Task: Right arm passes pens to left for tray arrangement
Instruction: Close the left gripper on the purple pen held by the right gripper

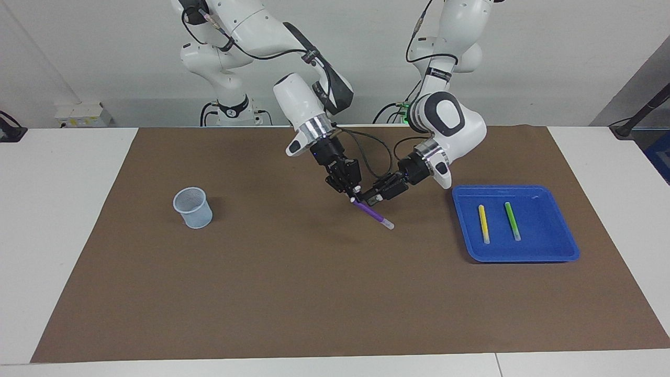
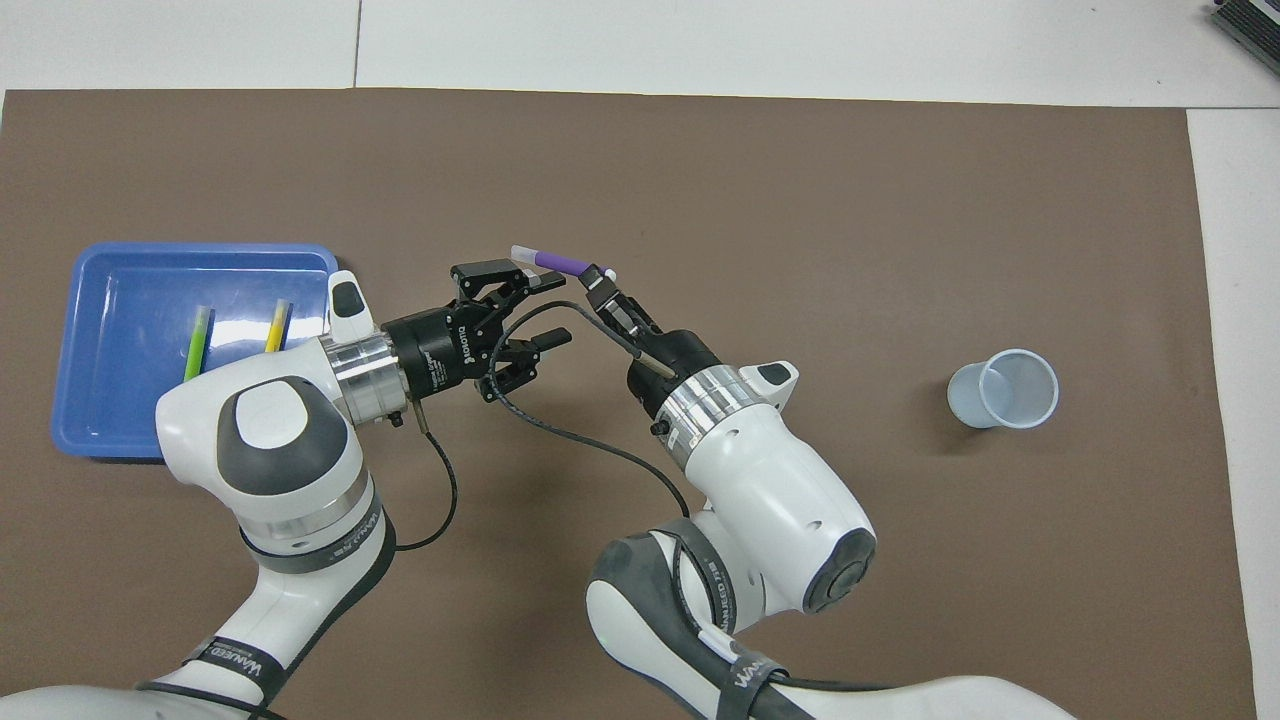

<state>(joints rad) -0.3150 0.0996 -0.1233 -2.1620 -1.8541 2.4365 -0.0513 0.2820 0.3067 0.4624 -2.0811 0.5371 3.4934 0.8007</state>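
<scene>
The fingers of my right gripper cover one end of the purple pen. My left gripper should grab the pen next by its bare body [image 2: 558, 262], beside its whitish end.
My right gripper [image 1: 354, 196] [image 2: 601, 276] is shut on the upper end of the purple pen [image 1: 372, 212] [image 2: 556, 261] and holds it tilted over the middle of the mat, whitish end down. My left gripper [image 1: 370, 198] [image 2: 546, 310] is open right beside it, its fingers spread next to the pen's upper part; I cannot tell whether they touch it. The yellow pen [image 1: 483, 223] [image 2: 277, 328] and the green pen [image 1: 512, 221] [image 2: 198, 345] lie side by side in the blue tray [image 1: 523, 255] [image 2: 130, 290] at the left arm's end of the table.
A small translucent pale-blue cup [image 1: 193, 208] [image 2: 1003, 388] stands upright on the brown mat [image 1: 293, 293] toward the right arm's end. A black cable hangs between the two wrists.
</scene>
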